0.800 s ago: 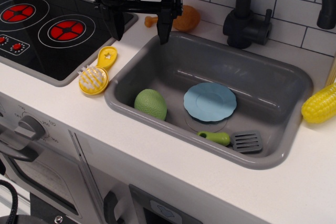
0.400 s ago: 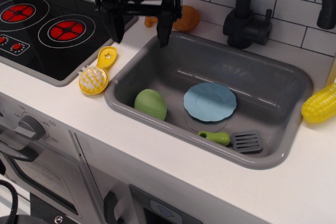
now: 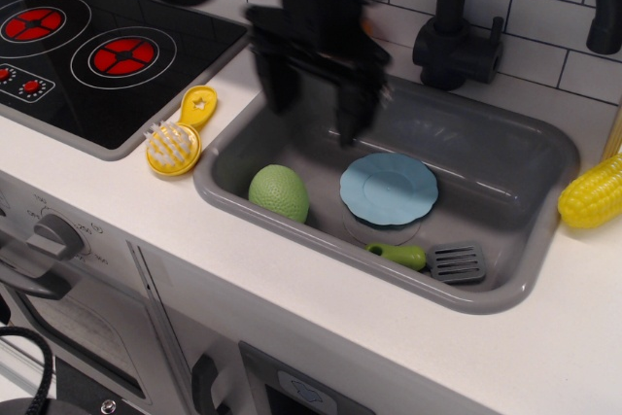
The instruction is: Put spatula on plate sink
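Note:
My gripper next grabs the spatula by its middle, where handle meets blade (image 3: 424, 259), to put the spatula on the light-blue plate (image 3: 389, 188).
The spatula (image 3: 432, 259), with a light-green handle and a dark grey slotted blade, lies flat on the sink (image 3: 505, 157) floor near the front right corner. The light-blue plate (image 3: 389, 188) lies in the middle of the sink, just behind the spatula and apart from it. My gripper (image 3: 313, 114) is black, blurred by motion, and open and empty. It hangs over the left part of the sink, above and to the left of the plate, its fingers (image 3: 351, 116) pointing down.
A green ball-like lump (image 3: 279, 191) sits in the sink's left part. A yellow brush (image 3: 181, 137) lies on the counter left of the sink. The black faucet (image 3: 466, 17) stands behind the sink. A yellow corn cob (image 3: 594, 190) lies at the right. The stove (image 3: 87, 46) is at the far left.
My gripper has moved right and down, from above the sink's back left corner to over the sink's left part, closer to the plate. The spatula and plate have not moved.

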Robot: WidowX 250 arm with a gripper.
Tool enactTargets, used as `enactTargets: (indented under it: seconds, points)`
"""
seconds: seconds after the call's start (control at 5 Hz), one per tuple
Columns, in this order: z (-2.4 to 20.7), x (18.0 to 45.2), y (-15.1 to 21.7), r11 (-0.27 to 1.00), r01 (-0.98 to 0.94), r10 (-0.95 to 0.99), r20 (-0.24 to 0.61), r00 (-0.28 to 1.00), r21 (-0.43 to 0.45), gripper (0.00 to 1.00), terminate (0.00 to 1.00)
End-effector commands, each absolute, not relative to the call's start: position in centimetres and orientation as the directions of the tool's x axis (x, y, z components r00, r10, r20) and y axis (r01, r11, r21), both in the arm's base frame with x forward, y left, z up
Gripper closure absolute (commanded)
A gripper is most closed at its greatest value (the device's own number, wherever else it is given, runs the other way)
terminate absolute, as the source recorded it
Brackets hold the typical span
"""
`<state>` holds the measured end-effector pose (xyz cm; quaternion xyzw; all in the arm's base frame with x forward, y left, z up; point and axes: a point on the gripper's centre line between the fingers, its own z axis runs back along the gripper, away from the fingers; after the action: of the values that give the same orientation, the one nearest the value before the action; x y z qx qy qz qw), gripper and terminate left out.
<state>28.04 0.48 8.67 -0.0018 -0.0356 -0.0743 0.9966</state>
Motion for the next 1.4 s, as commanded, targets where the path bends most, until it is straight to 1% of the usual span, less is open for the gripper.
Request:
enactTargets:
  seconds: [0.0,0.2,0.4,0.6,1.0,1.2]
  points:
    - [7.4,27.7,-2.4,0.814,0.58,-0.581,0.068,0.811,0.032,0.0,0.0]
    - [5.9,27.3,-3.4,0.663,0.747,-0.747,0.096,0.658,0.047,0.0,0.0]
    - [3.9,27.3,-4.2,0.638,0.769,-0.77,0.072,0.634,0.052,0.0,0.0]
    - [2.5,27.2,-4.5,0.631,0.772,-0.775,0.073,0.627,0.073,0.0,0.0]
    - [0.9,26.1,-4.6,0.626,0.777,-0.779,0.085,0.621,0.064,0.0,0.0]
    - [0.1,26.0,-5.1,0.625,0.778,-0.78,0.069,0.622,0.06,0.0,0.0]
